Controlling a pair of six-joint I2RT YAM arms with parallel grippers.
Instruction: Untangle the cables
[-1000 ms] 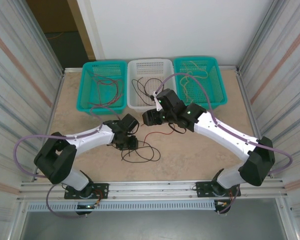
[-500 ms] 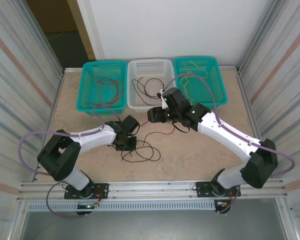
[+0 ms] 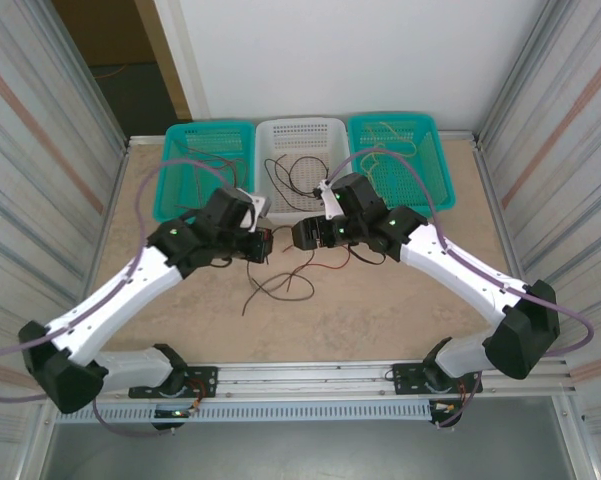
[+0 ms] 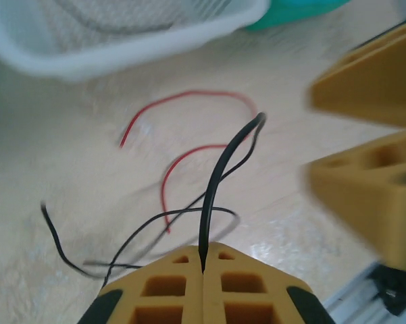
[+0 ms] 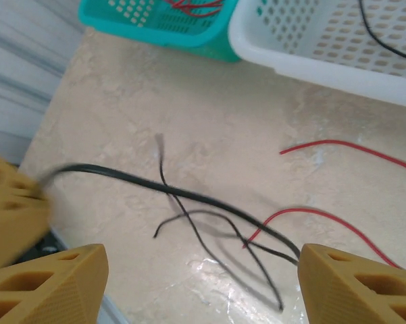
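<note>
A gap shows between my open fingers and the bend of the black cable, so it is too early to close. My right gripper should move about 2 cm up and about 2 cm back toward my base first, then close.
My left gripper [image 4: 204, 260] is shut on a black cable [image 4: 219, 175], which rises from between its fingertips and bends over toward the table. In the top view the left gripper [image 3: 263, 245] is raised above the table, tip to tip with my right gripper [image 3: 298, 235], and black cable loops [image 3: 280, 285] trail below it. A red cable [image 3: 325, 262] lies on the table under the right gripper. My right gripper [image 5: 199, 277] stands open. The black cable [image 5: 189, 196] crosses in front of its fingers, and the red cable [image 5: 338, 145] lies beyond.
Three baskets stand in a row at the back: a teal basket [image 3: 170, 170] with red cables, a white basket [image 3: 300, 124] with black cables, and a teal basket [image 3: 442, 165] with yellowish cables. Metal walls close in both sides.
My left gripper has shut on the black cable and lifted it up and back, the black loops trailing below. My right gripper has opened wider and shifted slightly right.
</note>
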